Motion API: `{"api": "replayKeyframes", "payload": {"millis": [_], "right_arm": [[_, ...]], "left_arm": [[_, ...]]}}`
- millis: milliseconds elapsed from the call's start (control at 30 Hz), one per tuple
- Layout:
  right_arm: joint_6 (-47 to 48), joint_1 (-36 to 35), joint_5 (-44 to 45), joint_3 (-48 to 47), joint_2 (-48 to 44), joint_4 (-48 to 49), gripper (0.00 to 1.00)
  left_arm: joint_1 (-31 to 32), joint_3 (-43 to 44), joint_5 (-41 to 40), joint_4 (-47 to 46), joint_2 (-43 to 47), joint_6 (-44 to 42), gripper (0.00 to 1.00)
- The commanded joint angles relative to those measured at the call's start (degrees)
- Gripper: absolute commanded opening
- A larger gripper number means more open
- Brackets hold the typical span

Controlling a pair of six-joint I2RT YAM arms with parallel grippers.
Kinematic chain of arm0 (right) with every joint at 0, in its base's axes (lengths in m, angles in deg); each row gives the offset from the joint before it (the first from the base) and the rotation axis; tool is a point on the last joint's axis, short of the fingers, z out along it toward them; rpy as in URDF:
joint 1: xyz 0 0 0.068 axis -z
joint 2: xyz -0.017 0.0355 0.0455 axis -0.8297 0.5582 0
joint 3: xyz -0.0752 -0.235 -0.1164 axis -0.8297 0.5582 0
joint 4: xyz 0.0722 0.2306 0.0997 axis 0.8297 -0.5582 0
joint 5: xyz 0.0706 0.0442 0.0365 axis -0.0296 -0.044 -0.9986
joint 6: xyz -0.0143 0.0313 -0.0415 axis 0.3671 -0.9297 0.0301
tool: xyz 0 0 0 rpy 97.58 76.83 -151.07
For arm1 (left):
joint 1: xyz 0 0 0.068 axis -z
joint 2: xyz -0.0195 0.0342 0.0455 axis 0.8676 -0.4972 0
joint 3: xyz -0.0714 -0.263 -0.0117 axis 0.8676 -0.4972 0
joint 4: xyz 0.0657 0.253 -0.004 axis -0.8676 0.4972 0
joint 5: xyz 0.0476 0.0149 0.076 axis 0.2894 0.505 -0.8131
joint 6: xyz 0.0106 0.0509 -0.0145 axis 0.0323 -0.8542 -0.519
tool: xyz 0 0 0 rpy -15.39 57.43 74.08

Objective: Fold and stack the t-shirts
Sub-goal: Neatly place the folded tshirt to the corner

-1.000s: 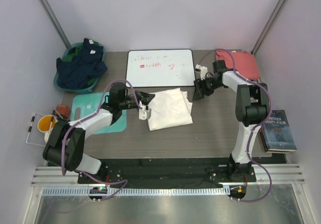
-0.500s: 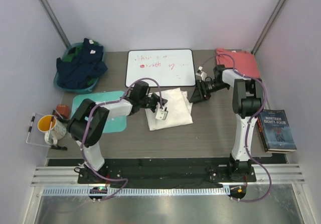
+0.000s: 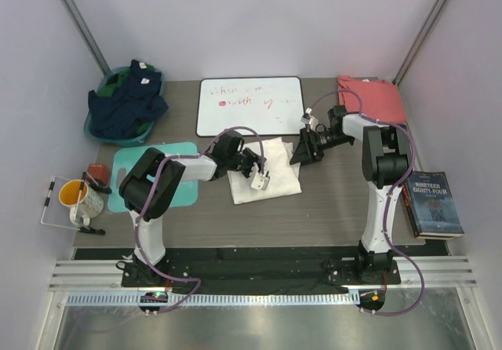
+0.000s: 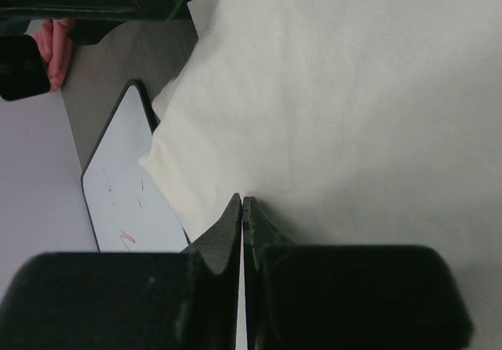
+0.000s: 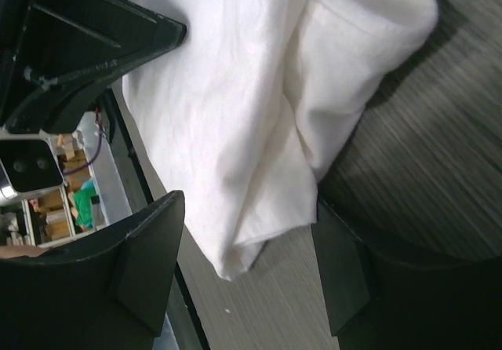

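Note:
My right gripper picks up the cream-white t-shirt by its layered side edge (image 3: 292, 156) next, to stack it still folded on the salmon-red t-shirt (image 3: 375, 99).
The cream-white t-shirt (image 3: 274, 162) lies folded in the middle of the table. My left gripper (image 3: 259, 177) is shut, and its tips rest on top of the shirt near the middle, toward the back. In the left wrist view the shut fingertips (image 4: 241, 202) touch the cream cloth (image 4: 353, 114); nothing shows between them. My right gripper (image 3: 300, 152) is open at the shirt's right edge. In the right wrist view its jaws (image 5: 247, 248) straddle a folded corner of the shirt (image 5: 259, 91). The salmon-red t-shirt (image 3: 375, 99) lies at the back right corner.
A whiteboard (image 3: 249, 105) with red scribbles lies behind the shirt. A teal board (image 3: 129, 169) lies to the left, with a teal basin of dark clothes (image 3: 125, 105) behind it. A yellow mug (image 3: 74, 193) stands at the left edge. A book (image 3: 435, 203) lies at the right.
My left gripper has moved right, from the shirt's left edge onto its top. My right gripper has moved left to the shirt's right edge.

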Motion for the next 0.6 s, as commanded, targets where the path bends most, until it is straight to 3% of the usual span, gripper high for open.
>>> {"api": "replayKeyframes", "payload": {"millis": [0, 167, 400, 500, 567], "right_arm": [[-9.2, -3.7, 3.3, 4.7, -2.7, 13.5, 0.71], [-17.0, -6.6, 5.0, 8.0, -3.3, 22.6, 0.71], [-20.8, -9.9, 5.9, 9.9, -4.1, 26.8, 0.7], [-21.0, -10.3, 6.7, 10.8, -4.0, 27.4, 0.63], [-21.0, -10.6, 6.6, 11.6, -3.6, 27.5, 0.49]], "left_arm": [[0.6, -2.4, -1.5, -5.6, 1.5, 2.5, 0.0], [0.8, -5.3, -1.8, -7.5, 2.8, 3.1, 0.0], [1.3, -8.0, -2.8, -10.7, 4.0, 5.0, 0.0], [1.5, -9.0, -3.6, -11.5, 4.3, 6.0, 0.0], [1.4, -9.7, -4.0, -12.1, 5.1, 6.0, 0.0]]}}
